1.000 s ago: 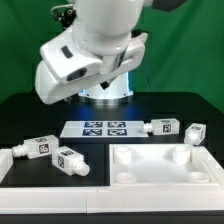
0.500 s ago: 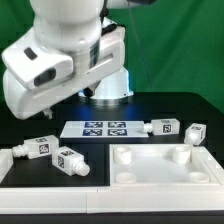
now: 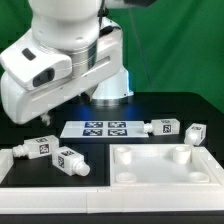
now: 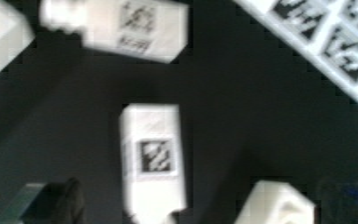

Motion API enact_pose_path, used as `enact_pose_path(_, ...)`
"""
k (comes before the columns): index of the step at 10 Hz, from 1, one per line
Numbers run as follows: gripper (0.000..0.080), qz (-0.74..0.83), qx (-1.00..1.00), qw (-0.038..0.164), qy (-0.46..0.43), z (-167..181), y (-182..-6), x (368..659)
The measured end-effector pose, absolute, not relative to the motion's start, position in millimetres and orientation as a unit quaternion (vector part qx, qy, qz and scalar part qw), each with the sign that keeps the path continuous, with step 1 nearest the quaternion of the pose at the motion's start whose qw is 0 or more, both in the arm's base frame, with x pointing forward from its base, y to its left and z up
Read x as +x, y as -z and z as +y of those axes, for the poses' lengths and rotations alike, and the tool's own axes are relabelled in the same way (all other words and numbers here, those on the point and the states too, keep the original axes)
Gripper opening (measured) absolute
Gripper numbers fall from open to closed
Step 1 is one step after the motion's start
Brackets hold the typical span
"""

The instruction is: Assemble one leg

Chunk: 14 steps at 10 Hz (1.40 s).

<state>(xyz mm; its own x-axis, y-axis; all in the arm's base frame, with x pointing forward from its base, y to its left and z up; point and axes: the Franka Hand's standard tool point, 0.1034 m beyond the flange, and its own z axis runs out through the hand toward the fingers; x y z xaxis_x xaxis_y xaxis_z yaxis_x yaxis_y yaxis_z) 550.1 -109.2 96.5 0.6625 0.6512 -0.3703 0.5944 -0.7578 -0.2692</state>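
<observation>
I will fit the leg into a socket of the white tray-like frame, so my gripper will next grab the leg by its tagged body (image 3: 64,160) (image 4: 155,157).
In the wrist view one leg (image 4: 153,155), a small white peg with a black-and-white tag, lies on the black table and reaches in between my fingers. My gripper (image 4: 167,206) is open above it, with a gap on each side of the peg. A second leg (image 4: 123,25) lies beyond it. In the exterior view two legs lie at the left (image 3: 35,148) (image 3: 68,160) and two at the right (image 3: 165,127) (image 3: 195,131). The arm's white body (image 3: 50,70) hangs over the left pair and hides the fingers there.
The marker board (image 3: 103,128) lies in the middle of the table and shows in the wrist view (image 4: 327,30). The large white tray-like frame with round sockets (image 3: 165,176) sits at the front right. A low white wall (image 3: 30,180) runs along the front left.
The arm has swung to the exterior view's left and come lower, over the two left legs. Since half a second ago it has barely shifted. No leg has moved.
</observation>
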Motion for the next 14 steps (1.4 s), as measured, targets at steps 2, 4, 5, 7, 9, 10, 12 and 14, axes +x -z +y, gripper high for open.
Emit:
enact_pose_path(2, 0.0649, -0.350, -0.914, 0.056, -0.198, -127.3, -78.7, 557.8)
enact_pose_path(4, 0.0649, -0.348, -0.918, 0.045, -0.186, -130.6, -60.4, 558.5)
enact_pose_path(5, 0.0649, -0.343, -0.920, 0.043, -0.184, -128.2, -54.3, 556.2)
enact_pose_path(7, 0.0649, -0.329, -0.924, 0.042, -0.190, -115.4, -45.2, 548.5)
enact_pose_path(9, 0.0649, -0.332, -0.924, 0.040, -0.185, -113.4, -37.1, 546.7)
enact_pose_path(10, 0.0649, -0.332, -0.924, 0.038, -0.186, -114.1, -28.3, 545.4)
enact_pose_path(12, 0.0649, -0.335, -0.927, 0.026, -0.169, -114.3, -18.0, 548.5)
enact_pose_path(14, 0.0649, -0.334, -0.929, 0.021, -0.160, -110.2, -12.5, 547.8)
